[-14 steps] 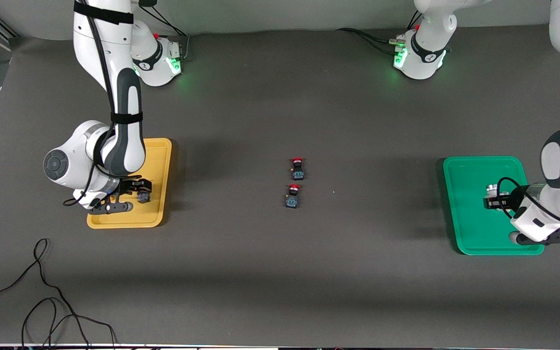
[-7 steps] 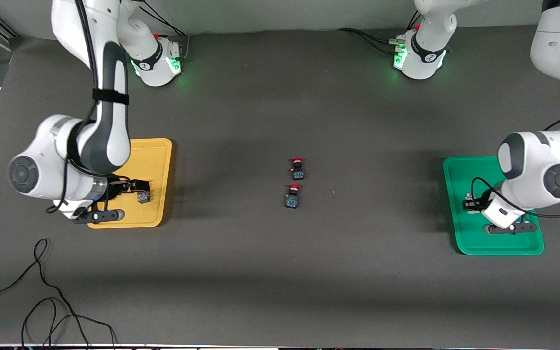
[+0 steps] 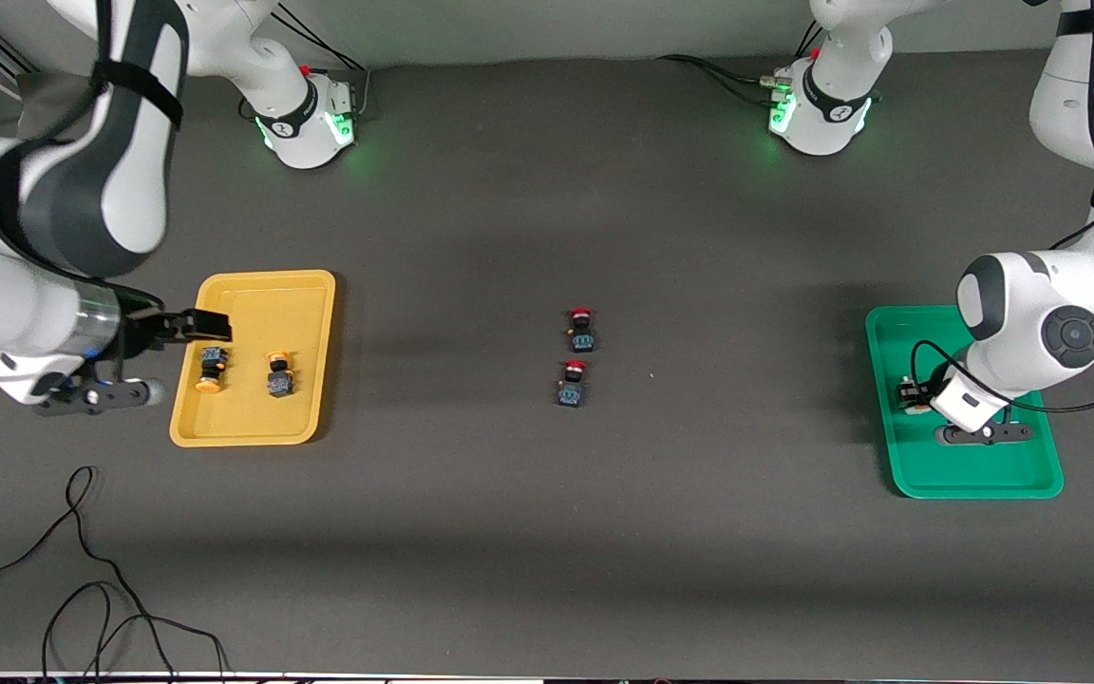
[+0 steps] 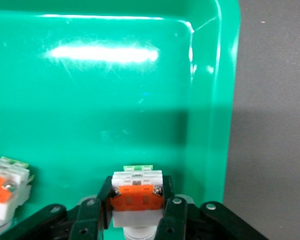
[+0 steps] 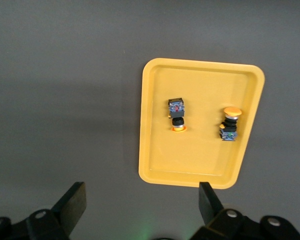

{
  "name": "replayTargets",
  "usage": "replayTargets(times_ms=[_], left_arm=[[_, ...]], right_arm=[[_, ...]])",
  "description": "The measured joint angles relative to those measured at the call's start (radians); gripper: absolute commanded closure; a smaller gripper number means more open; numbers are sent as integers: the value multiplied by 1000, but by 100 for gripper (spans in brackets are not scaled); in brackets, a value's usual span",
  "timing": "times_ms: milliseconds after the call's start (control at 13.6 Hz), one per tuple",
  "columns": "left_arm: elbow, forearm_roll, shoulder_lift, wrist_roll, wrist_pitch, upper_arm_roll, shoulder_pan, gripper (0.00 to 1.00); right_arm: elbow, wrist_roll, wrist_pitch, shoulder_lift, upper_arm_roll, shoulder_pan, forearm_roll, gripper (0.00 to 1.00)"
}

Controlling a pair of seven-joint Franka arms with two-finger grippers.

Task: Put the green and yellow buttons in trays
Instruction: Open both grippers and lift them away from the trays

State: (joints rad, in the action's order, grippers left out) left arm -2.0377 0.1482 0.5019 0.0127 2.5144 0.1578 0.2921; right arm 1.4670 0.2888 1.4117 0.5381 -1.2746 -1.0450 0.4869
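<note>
The lower edge of the white block button (image 3: pixel 916 409) is standing on the bottom of the green tray, so my left gripper should open now.
The yellow tray (image 3: pixel 305 313) holds two yellow-capped buttons, one (image 3: pixel 211 369) toward the right arm's end and one (image 3: pixel 278 373) beside it. They also show in the right wrist view, one (image 5: pixel 177 116) next to the other (image 5: pixel 230 125), on the yellow tray (image 5: pixel 200 160). My right gripper (image 3: pixel 194 328) is open and empty, up above that tray's edge; it also shows in the right wrist view (image 5: pixel 140 205). My left gripper (image 3: pixel 910 394) is shut on a white block button with an orange face (image 4: pixel 137 192), low over the green tray (image 4: pixel 115 100). A second white block button (image 4: pixel 5 187) lies in the green tray (image 3: pixel 898 332).
Two dark switches with red caps stand at the table's middle, one (image 3: pixel 581 330) farther from the front camera and one (image 3: pixel 573 383) nearer. Black cables (image 3: pixel 82 589) lie near the table's front edge toward the right arm's end.
My right gripper has opened, left the second yellow button in the yellow tray and risen away. My left gripper has lowered the white block toward the green tray.
</note>
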Motion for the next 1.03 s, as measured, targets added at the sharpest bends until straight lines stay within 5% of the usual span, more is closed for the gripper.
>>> replayTargets(times_ms=[294,367,441,588,1029], left_arm=[[0,0,0,-20,1,0,15,97],[0,0,0,-21,1,0,16,25],[0,0,0,-21,1,0,16,1],[-1,0,0,-22,1,0,16,1],[5,1,-12,-23,-12,2,16,0]], right_arm=[[-17,-31,-2,-53,-12,-12,-64,0],[-17,-45,4,-79,8,-3,-93,0],[-16,-59,11,-109,48,19,-134,0],[-7,-104,44,-184,200,125,-225,0],[188,-214,180,-450,813,630,-418,0]])
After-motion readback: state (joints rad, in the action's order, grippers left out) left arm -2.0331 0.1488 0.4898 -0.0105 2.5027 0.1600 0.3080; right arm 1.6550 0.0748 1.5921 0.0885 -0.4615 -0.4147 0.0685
